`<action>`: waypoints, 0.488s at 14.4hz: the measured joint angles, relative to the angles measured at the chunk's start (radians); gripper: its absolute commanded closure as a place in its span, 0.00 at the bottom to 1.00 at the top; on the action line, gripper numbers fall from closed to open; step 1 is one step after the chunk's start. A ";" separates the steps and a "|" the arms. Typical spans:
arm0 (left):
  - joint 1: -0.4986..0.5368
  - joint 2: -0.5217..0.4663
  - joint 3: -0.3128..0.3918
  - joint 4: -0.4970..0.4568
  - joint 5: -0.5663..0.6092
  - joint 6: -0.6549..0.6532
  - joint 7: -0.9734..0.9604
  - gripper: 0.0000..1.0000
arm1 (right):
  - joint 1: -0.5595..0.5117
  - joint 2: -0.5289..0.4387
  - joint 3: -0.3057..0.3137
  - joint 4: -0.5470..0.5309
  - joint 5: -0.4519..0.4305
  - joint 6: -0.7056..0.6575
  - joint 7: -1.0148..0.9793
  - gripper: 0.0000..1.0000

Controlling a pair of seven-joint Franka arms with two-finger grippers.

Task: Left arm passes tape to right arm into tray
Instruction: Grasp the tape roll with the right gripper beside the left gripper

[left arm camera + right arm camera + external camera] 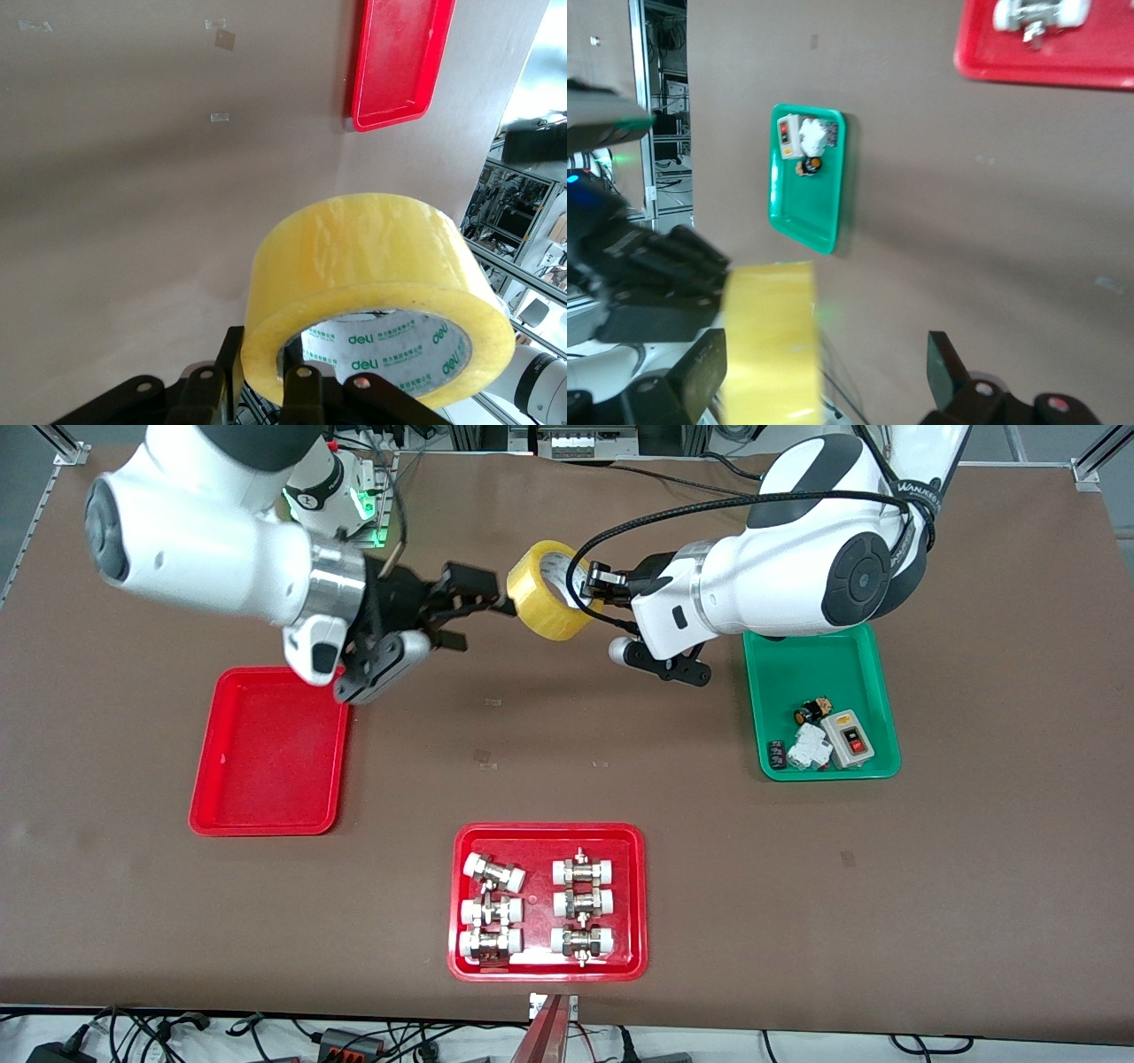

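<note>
The yellow tape (pixel 549 591) needs to be taken over for the plain red tray (pixel 270 753), so my right gripper next needs to grab the roll by its two flat sides.
The yellow tape (pixel 549 591) hangs in the air over the table's robot side, between the two arms. My left gripper (pixel 592 584) is shut on its wall, one finger outside the ring and one inside the white core. In the left wrist view the tape (pixel 372 266) fills the space at the left gripper (pixel 266 372). My right gripper (pixel 483 615) is open, its tips right at the roll's other edge. In the right wrist view the tape (pixel 772 336) sits between the wide-spread fingers of the right gripper (pixel 824 367), close to one finger. The plain red tray (pixel 270 753) lies empty under the right arm.
A green tray (pixel 824 664) with small electrical parts lies under the left arm. A wider red tray (pixel 549 841) holding several white-capped metal fittings sits near the front camera. The brown table between the trays is bare.
</note>
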 measured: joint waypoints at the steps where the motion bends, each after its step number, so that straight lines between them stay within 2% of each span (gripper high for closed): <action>1: 0.001 0.000 0.000 0.001 0.000 0.000 0.000 0.99 | 0.018 0.000 0.000 0.003 0.000 0.006 0.028 0.00; 7: 0.007 0.000 0.001 0.003 0.000 0.000 0.000 0.99 | 0.038 0.010 0.000 0.003 0.006 0.011 0.081 0.00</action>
